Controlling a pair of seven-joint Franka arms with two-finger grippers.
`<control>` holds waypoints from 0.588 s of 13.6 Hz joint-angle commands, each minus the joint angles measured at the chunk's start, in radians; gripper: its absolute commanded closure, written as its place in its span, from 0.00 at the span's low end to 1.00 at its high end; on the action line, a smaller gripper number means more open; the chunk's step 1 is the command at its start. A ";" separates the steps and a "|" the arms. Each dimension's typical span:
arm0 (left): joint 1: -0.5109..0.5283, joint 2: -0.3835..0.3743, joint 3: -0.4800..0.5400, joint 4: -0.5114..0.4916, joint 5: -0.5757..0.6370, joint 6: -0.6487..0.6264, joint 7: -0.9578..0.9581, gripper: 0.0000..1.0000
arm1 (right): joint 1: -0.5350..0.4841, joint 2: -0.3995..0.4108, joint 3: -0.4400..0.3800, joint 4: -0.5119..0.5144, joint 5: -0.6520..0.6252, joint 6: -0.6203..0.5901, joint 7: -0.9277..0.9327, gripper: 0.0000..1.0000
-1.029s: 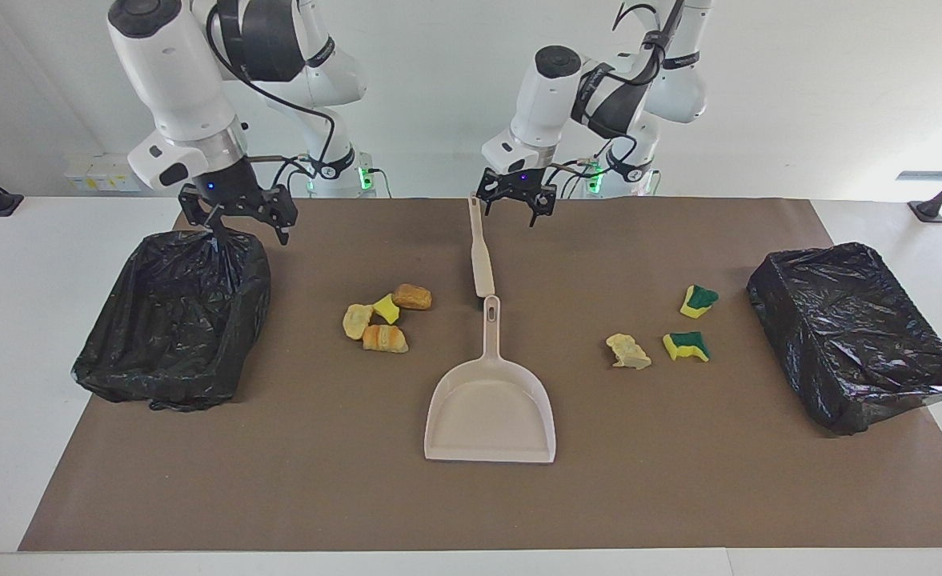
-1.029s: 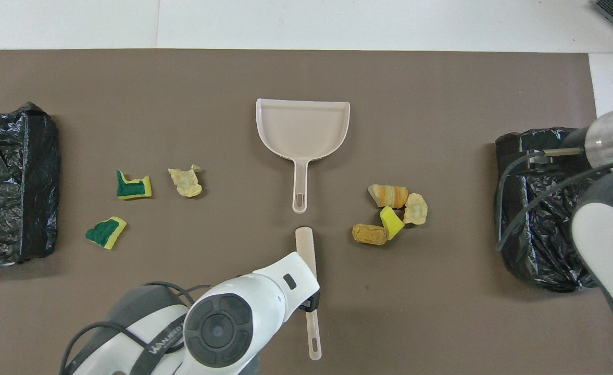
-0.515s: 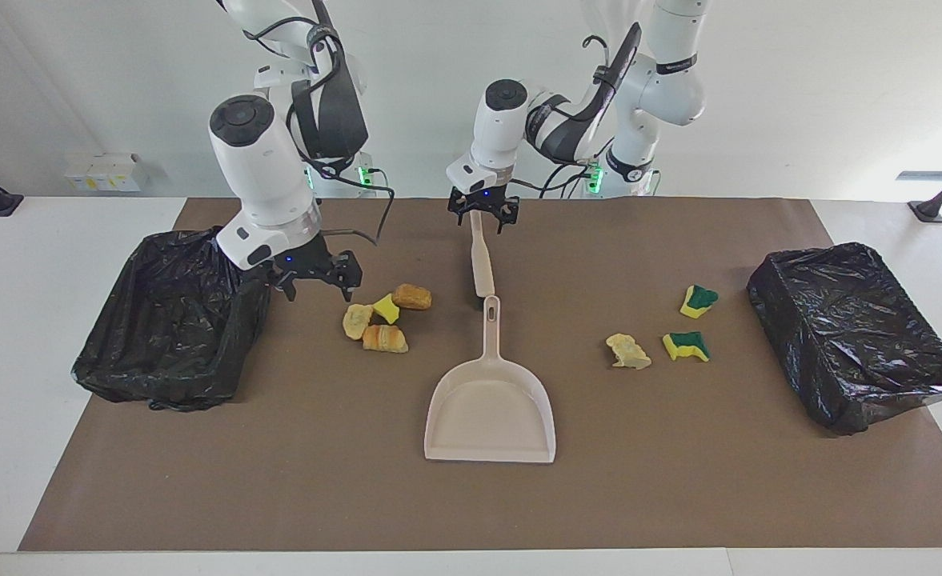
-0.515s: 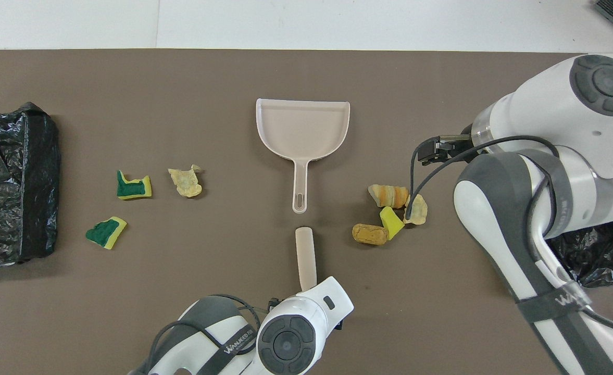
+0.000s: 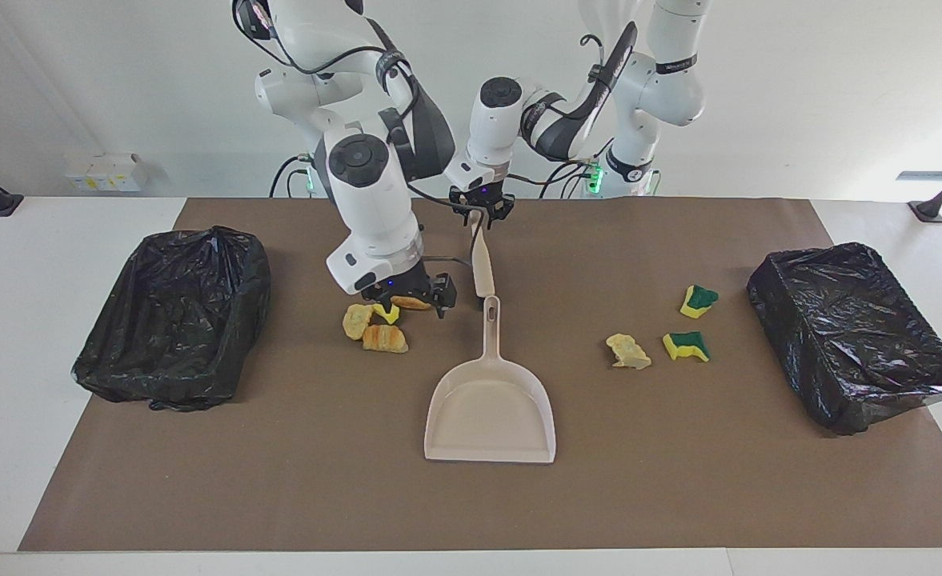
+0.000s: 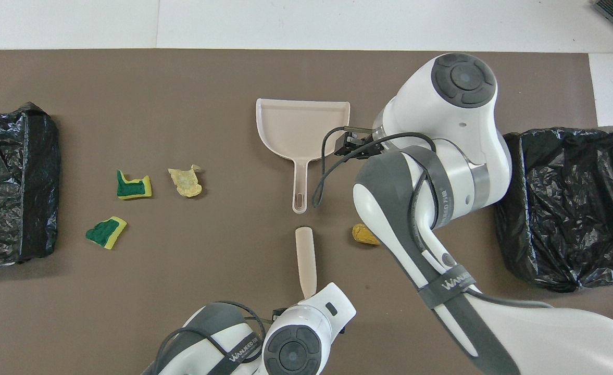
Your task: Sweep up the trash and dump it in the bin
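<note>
Next, my right gripper grabs the beige dustpan (image 6: 302, 127) by its narrow handle (image 6: 300, 187), since the broad pan spreads wider than my fingers open.
A beige brush (image 5: 483, 268) (image 6: 306, 255) lies end to end with the handle of the beige dustpan (image 5: 519, 432) (image 6: 302, 127). My left gripper (image 5: 483, 212) is closed around the brush's thin handle end nearest the robots. Beside the brush sits a trash cluster (image 5: 374, 326). My right gripper (image 5: 408, 302) hangs open well above the mat, beside the dustpan (image 5: 412, 302); in the overhead view the arm hides all of the cluster but its brown lump. More trash, a pale yellow scrap (image 5: 628, 350) (image 6: 185, 181) and two green-and-yellow sponge pieces (image 5: 687, 346) (image 6: 133, 186), lies toward the left arm's end.
A bin lined with a black bag (image 5: 174, 320) (image 6: 561, 208) stands at the right arm's end of the brown mat. A second black-bagged bin (image 5: 855, 336) (image 6: 9, 182) stands at the left arm's end.
My right arm swung from over its bin past the trash cluster to beside the dustpan and came down. My left gripper settled on the brush handle's end and narrowed around it.
</note>
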 commanded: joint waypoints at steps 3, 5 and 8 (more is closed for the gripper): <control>-0.028 -0.035 0.014 -0.045 0.014 0.011 -0.062 0.54 | 0.031 0.159 0.041 0.159 0.031 0.014 0.065 0.00; -0.027 -0.035 0.014 -0.045 0.012 0.008 -0.082 0.99 | 0.074 0.195 0.043 0.164 0.022 0.049 0.072 0.00; -0.025 -0.035 0.017 -0.028 0.012 -0.057 -0.189 1.00 | 0.101 0.202 0.043 0.139 0.007 0.067 0.054 0.00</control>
